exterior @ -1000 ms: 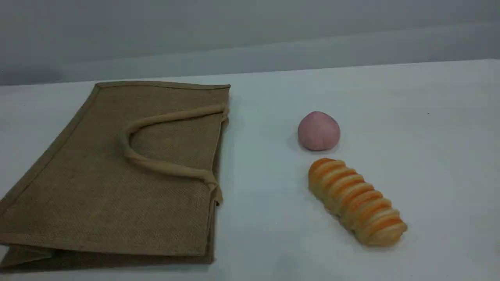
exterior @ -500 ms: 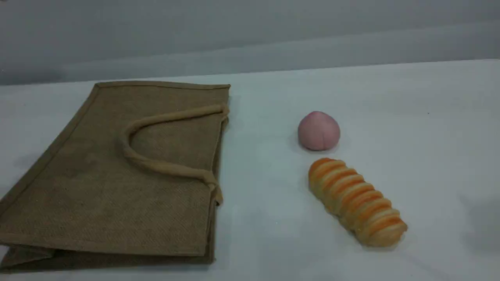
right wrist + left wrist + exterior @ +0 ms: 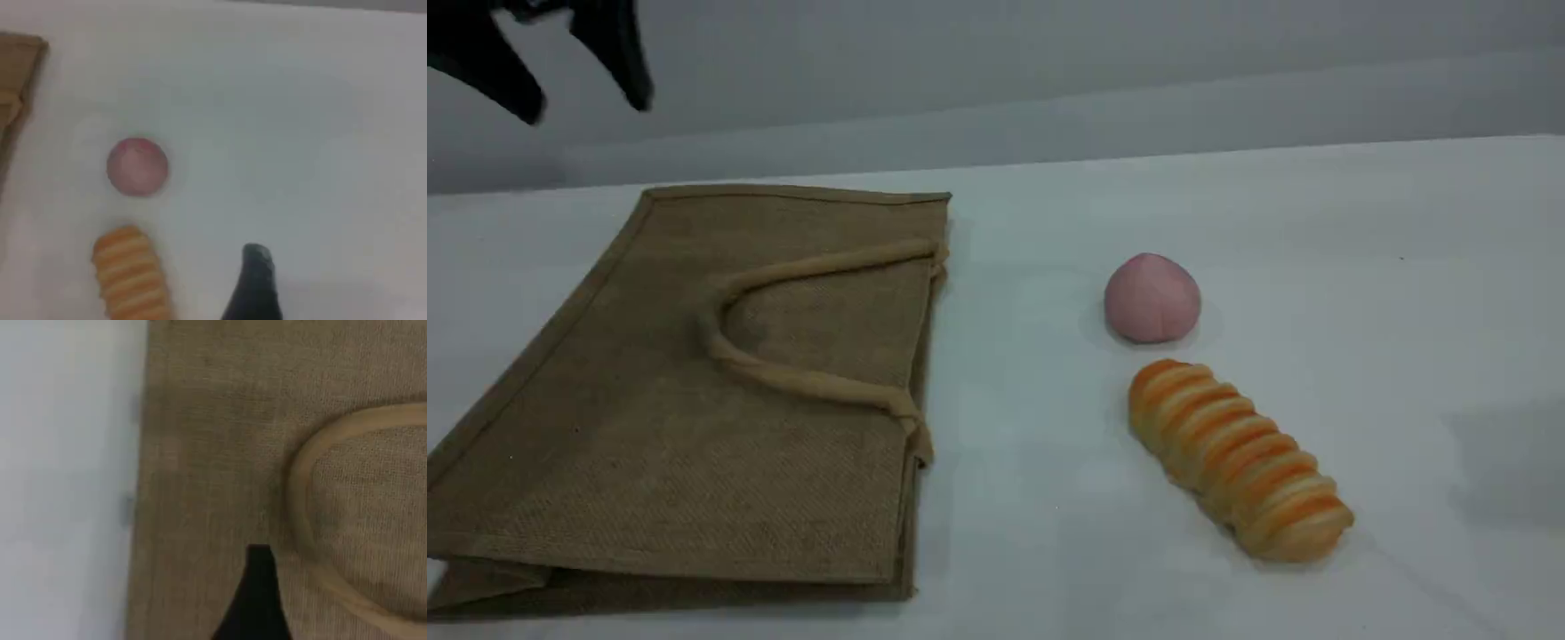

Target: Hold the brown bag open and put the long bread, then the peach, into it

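The robot's left gripper will grab the bag's beige handle next, to hold the brown bag open.
The brown bag lies flat on the left of the white table, its beige handle folded across the top face. Right of it sits the pink peach, and the long bread lies just in front of the peach. My left gripper hangs open high over the bag's far left corner. In the left wrist view its fingertip is above the bag beside the handle. The right gripper's fingertip hovers right of the peach and the bread, holding nothing.
The white table runs back to a grey wall. The bag's mouth faces right, toward the peach and bread. A soft shadow falls on the table at the right edge.
My left gripper has come into the scene view at the top left. The shadow at the right edge has grown. Bag, peach and bread have not moved.
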You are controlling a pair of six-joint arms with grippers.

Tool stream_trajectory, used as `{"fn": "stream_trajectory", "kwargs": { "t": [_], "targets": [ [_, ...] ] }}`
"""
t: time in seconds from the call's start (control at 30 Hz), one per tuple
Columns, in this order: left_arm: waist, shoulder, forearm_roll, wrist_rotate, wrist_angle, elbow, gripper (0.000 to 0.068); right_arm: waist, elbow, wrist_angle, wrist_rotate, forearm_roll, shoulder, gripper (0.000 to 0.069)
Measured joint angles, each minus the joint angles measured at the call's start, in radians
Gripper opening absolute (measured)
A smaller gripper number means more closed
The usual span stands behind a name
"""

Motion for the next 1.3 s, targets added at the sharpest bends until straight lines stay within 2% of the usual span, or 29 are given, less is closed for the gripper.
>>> {"fn": "stream_trajectory", "kwargs": {
  "t": [0.13, 0.6, 0.87, 1.3],
  "targets": [
    [-0.001, 0.085, 0.001, -0.027, -0.006, -0.027, 0.0556, 0.000, 0.000, -0.005, -0.002, -0.001, 0.003, 0.0527],
    [-0.001, 0.287, -0.023, -0.031, -0.038, -0.064, 0.0556, 0.000, 0.000, -0.006, 0.000, -0.001, 0.030, 0.0527],
    [-0.001, 0.356, -0.059, -0.031, -0.076, -0.083, 0.0556, 0.000, 0.000, -0.005, -0.002, -0.001, 0.029, 0.0527],
    [-0.002, 0.419, -0.058, -0.028, -0.104, -0.111, 0.0556, 0.000, 0.000, -0.004, -0.001, -0.001, 0.029, 0.0527]
  ]
}}
